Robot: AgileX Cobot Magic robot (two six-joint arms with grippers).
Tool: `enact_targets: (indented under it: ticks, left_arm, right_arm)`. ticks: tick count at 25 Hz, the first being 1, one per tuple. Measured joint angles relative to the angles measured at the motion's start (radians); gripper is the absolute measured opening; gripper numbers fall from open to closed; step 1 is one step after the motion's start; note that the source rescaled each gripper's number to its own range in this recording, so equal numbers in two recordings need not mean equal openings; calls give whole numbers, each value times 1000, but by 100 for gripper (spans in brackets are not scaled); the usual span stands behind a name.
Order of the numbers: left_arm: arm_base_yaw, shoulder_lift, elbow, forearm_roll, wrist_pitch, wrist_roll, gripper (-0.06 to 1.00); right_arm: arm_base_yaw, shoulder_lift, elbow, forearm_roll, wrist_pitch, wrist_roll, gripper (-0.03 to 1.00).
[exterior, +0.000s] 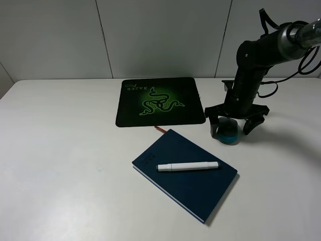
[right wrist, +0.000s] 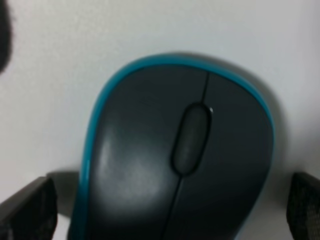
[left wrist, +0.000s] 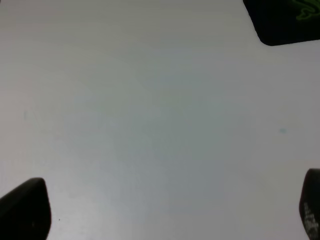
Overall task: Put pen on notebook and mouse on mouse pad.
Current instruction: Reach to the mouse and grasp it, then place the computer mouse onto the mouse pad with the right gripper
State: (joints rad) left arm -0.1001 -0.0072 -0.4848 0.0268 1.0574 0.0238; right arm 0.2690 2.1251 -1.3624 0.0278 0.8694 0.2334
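Next, the right gripper grabs the mouse by its teal-edged sides and sets it on the mouse pad (exterior: 160,103).
The white pen (exterior: 188,166) lies flat across the navy notebook (exterior: 193,188) near the table's front. Behind them the black mouse pad (exterior: 159,101) with its green emblem rests bare; one corner of the mouse pad (left wrist: 285,22) shows in the left wrist view. Right of the notebook sits the dark grey and teal mouse (exterior: 229,134) on the white table. My right gripper (exterior: 231,125) hangs open just over it, one finger on each side, not touching; the mouse (right wrist: 175,155) fills the right wrist view between the wide-set fingertips (right wrist: 30,210). My left gripper (left wrist: 165,210) is open over bare table.
The white table (exterior: 65,160) spreads out to the left and front. A pale panelled wall (exterior: 150,35) rises behind the pad. The right arm (exterior: 261,55) reaches in from the upper right with cables trailing.
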Motion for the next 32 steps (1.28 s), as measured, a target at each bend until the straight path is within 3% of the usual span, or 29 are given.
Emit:
enact_targets:
  ticks: [1,3,5,8,27,32]
  left_arm:
    - [0,0,0,0,0,0,100]
    - [0,0,0,0,0,0,100]
    - [0,0,0,0,0,0,100]
    - [0,0,0,0,0,0,100]
    - [0,0,0,0,0,0,100]
    - [0,0,0,0,0,0,100]
  right_arm:
    - [0,0,0,0,0,0,97]
    - [0,0,0,0,0,0,75]
    - [0,0,0,0,0,0,41]
    - [0,0,0,0,-1,0,1]
    - [0,-24,0,0,-24,-1,0]
    - [0,-61,0,-3,13,-1,0]
